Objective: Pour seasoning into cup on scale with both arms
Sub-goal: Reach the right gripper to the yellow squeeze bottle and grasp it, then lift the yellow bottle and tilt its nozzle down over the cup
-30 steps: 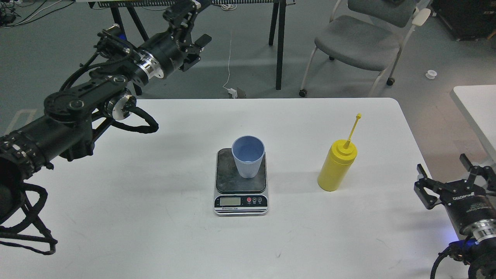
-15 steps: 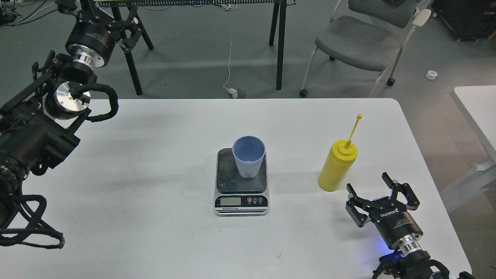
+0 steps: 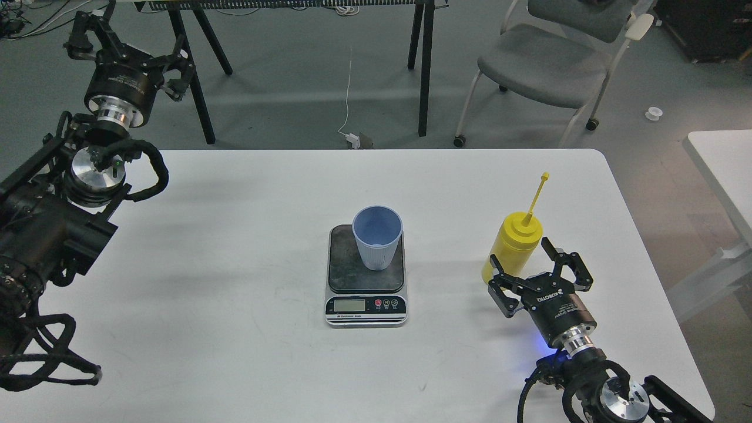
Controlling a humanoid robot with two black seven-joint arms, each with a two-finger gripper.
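I will pour seasoning into the cup (image 3: 376, 238), so my right gripper will next grab the yellow seasoning bottle by its body (image 3: 509, 251).
The light-blue ribbed cup (image 3: 376, 238) stands upright on the dark platform of the scale (image 3: 365, 299) at the table's middle. The yellow seasoning bottle (image 3: 515, 244) stands upright to the right of the scale, its thin cap strap sticking up. My right gripper (image 3: 537, 267) is open, its fingers spread on either side of the bottle's lower part without closing on it. My left gripper (image 3: 126, 44) is open and empty, raised far at the back left beyond the table edge.
The white table (image 3: 235, 294) carries only the scale and bottle. Beyond its far edge stand a grey chair (image 3: 546, 59) and black table legs (image 3: 424, 64). A second white table (image 3: 722, 158) sits at the right edge.
My right gripper has moved down and left across the table to the yellow bottle. My left arm has swung further left and back. Cup, scale and bottle have not moved.
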